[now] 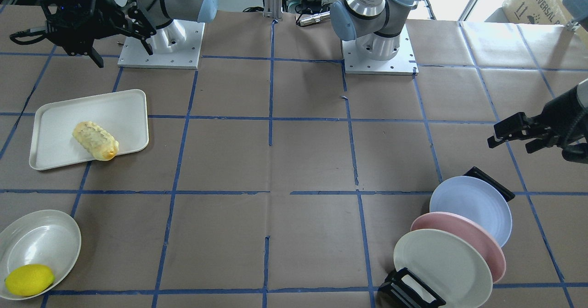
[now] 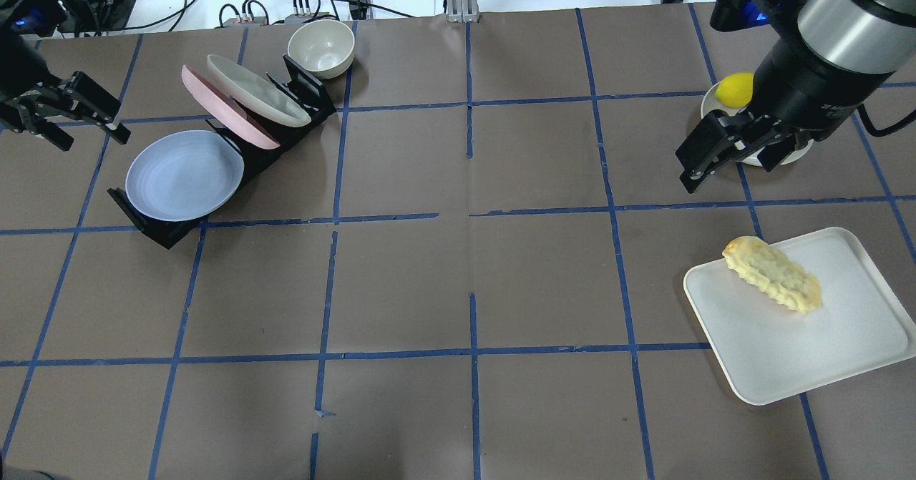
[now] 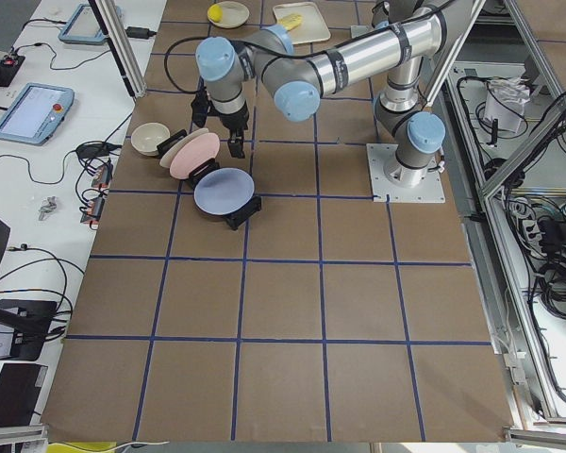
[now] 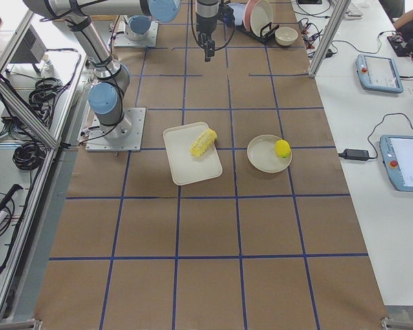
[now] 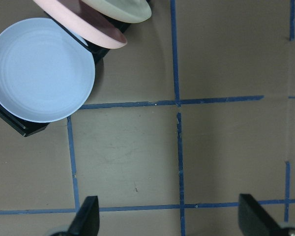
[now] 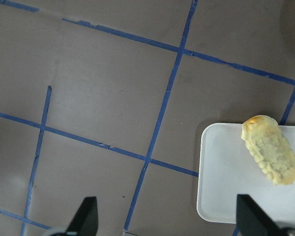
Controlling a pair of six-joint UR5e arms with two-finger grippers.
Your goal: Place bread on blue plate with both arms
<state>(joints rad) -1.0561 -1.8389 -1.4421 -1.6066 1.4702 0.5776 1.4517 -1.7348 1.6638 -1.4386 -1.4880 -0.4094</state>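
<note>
Next, my right gripper takes hold of the bread by its pale end [image 1: 83, 130], to put the bread on the blue plate [image 1: 472, 206].
The bread [image 2: 773, 274] lies on a white tray [image 2: 823, 351] on my right side; it also shows in the front view [image 1: 95, 140] and the right wrist view [image 6: 271, 156]. The blue plate [image 2: 184, 174] leans in the near slot of a black rack [image 2: 154, 229] on my left, and shows in the front view [image 1: 473, 209] and the left wrist view [image 5: 42, 69]. My left gripper [image 2: 89, 133] hangs open and empty, beside and above the rack. My right gripper [image 2: 719, 169] hangs open and empty, above the table beyond the tray.
A pink plate [image 2: 222, 108] and an off-white plate [image 2: 257, 90] stand in the same rack behind the blue one. A small bowl [image 2: 320, 47] sits past the rack. A lemon [image 1: 28, 279] lies in a shallow off-white dish [image 1: 41, 237] beyond the tray.
</note>
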